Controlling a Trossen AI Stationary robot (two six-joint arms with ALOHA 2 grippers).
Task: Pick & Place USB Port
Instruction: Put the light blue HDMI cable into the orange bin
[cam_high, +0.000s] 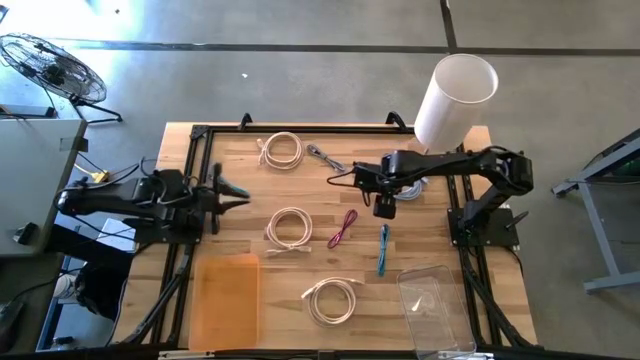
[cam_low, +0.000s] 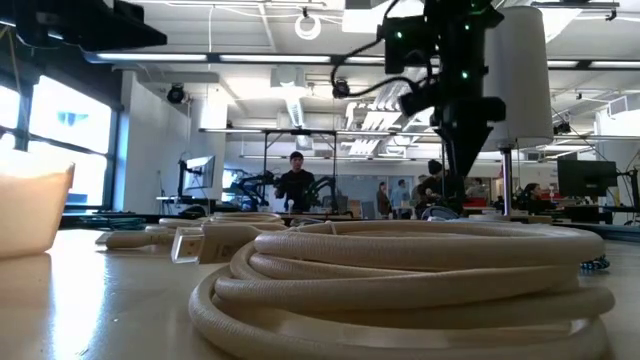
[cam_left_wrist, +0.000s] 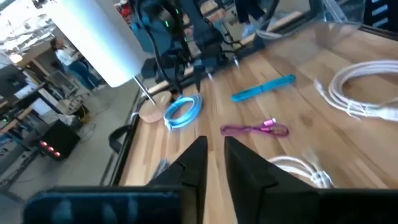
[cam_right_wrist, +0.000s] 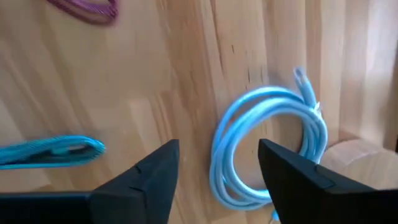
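Note:
I should next grab the light-blue coil's bundled ring strands with my right gripper, to put it in the orange tray (cam_high: 226, 303).
Several coiled cables lie flat on the wooden table; which one has the USB port I cannot tell. A light-blue coil (cam_right_wrist: 267, 146) lies just beyond my right gripper (cam_right_wrist: 217, 149), which points down, open, above it (cam_high: 385, 208) and touches nothing. A folded blue cable (cam_high: 383, 248) and a magenta cable (cam_high: 343, 228) lie near the table's middle. White coils lie at the far left (cam_high: 282, 150), the middle (cam_high: 290, 228) and the near side (cam_high: 333, 300). My left gripper (cam_left_wrist: 214, 155) waits at the table's left edge (cam_high: 235, 192), its fingers a narrow gap apart and empty.
An orange tray (cam_high: 224, 300) lies at the near left and a clear container (cam_high: 435, 305) at the near right. A tall white cylinder (cam_high: 455, 100) stands at the far right, behind my right arm. A grey cable (cam_high: 322, 157) lies beside the far white coil.

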